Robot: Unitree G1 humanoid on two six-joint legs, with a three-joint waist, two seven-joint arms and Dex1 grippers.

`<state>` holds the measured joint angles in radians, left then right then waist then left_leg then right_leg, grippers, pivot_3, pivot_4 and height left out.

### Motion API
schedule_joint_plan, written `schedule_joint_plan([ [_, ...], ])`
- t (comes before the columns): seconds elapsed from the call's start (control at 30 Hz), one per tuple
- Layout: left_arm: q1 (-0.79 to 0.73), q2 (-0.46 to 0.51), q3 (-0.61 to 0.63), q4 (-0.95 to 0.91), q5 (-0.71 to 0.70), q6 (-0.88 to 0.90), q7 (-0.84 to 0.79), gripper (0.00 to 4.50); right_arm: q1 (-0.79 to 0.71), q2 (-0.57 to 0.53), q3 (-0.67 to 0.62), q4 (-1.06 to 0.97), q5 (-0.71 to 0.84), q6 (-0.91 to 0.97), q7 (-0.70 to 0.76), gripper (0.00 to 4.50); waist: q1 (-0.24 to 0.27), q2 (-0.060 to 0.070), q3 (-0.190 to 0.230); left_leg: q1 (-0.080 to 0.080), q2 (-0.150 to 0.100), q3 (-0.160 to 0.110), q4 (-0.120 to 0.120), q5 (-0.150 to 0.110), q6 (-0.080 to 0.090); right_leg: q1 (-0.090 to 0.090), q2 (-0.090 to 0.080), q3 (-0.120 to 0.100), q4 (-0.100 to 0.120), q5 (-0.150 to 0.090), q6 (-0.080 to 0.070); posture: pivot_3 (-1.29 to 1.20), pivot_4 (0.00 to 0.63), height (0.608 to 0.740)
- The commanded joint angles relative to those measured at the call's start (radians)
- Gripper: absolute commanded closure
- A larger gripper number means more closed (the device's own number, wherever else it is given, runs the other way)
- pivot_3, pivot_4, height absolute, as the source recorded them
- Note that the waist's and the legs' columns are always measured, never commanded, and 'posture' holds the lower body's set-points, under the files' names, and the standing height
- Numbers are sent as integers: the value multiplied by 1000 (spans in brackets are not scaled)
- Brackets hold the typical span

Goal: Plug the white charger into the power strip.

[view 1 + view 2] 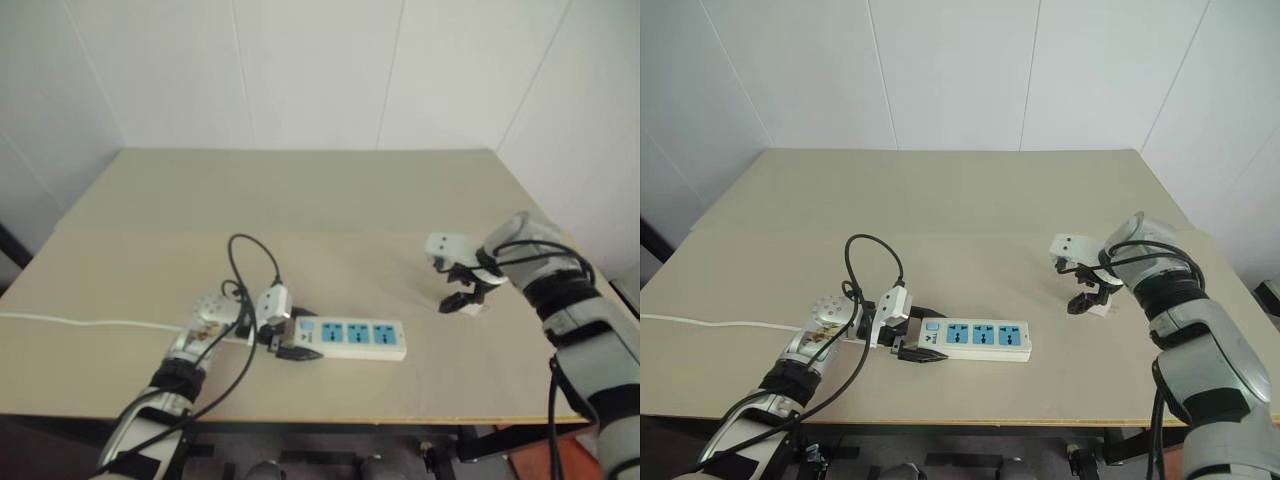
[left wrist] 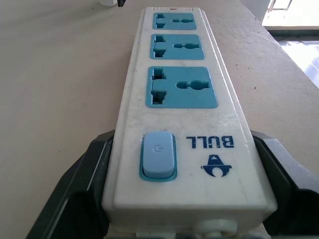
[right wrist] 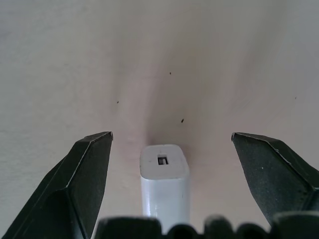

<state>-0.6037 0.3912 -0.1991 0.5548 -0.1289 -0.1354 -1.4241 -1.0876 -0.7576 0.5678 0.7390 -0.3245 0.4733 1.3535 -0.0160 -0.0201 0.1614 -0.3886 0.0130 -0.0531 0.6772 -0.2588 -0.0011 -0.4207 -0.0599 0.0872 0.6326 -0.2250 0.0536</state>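
Observation:
The right gripper reaches the white charger next and grabs its USB port end, which leaves the charger's prongs free to enter a socket.
The power strip lies flat near the table's front edge, its three blue sockets facing up. My left gripper is shut on its switch end, a black finger pressed to each long side. The white charger lies on the table at the right, its USB port end showing in the right wrist view. My right gripper hangs open just above it, pointing steeply down. One finger stands on either side of the charger, without touching it. In the head views the charger sits just below the right fingertips.
The strip's white cord runs left along the tan table and off its left edge. White walls stand close behind and to the right. A black cable loops above my left wrist.

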Motion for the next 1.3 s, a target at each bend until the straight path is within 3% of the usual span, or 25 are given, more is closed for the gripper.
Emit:
schedule_joint_plan([
  [0.03, 10, 15, -25, -7, 18, -2, -1, 1191, -14, -14, -13, 12, -25, -31, 19, 0, -2, 0, 0, 0, 0, 0, 0, 0, 0, 0, 0, 0, 0, 0, 0, 0, 150, 740],
  [0.67, 13, 15, -28, -6, 19, 1, 3, 1191, -2, 31, 2, 79, -112, -37, 26, 0, -4, 0, 0, 1, 0, 0, 0, 0, 0, 2, 0, 0, 0, 0, 0, 0, 150, 740],
  [1.03, 33, 27, -30, -21, 20, 3, 7, 1191, 31, 28, -7, 35, -112, -48, 55, 3154, -11, 0, -1, 5, 0, 0, 0, 0, 0, 5, 0, 0, 0, 0, 0, 0, 150, 740],
  [1.07, 32, 28, -31, -20, 21, 2, 6, 1191, 39, 26, -9, 21, -111, -45, 58, 3326, -12, 0, -1, 5, 0, 0, 0, 0, 0, 6, 0, 0, 1, 0, 0, 0, 150, 740],
  [1.3, 9, 25, -33, 4, 26, -5, 4, 1191, 66, 8, -26, -35, -113, -34, 56, 3327, -14, 0, -1, 8, 0, -1, 0, 0, 0, 9, 0, -1, 0, 0, 0, 0, 150, 740],
])
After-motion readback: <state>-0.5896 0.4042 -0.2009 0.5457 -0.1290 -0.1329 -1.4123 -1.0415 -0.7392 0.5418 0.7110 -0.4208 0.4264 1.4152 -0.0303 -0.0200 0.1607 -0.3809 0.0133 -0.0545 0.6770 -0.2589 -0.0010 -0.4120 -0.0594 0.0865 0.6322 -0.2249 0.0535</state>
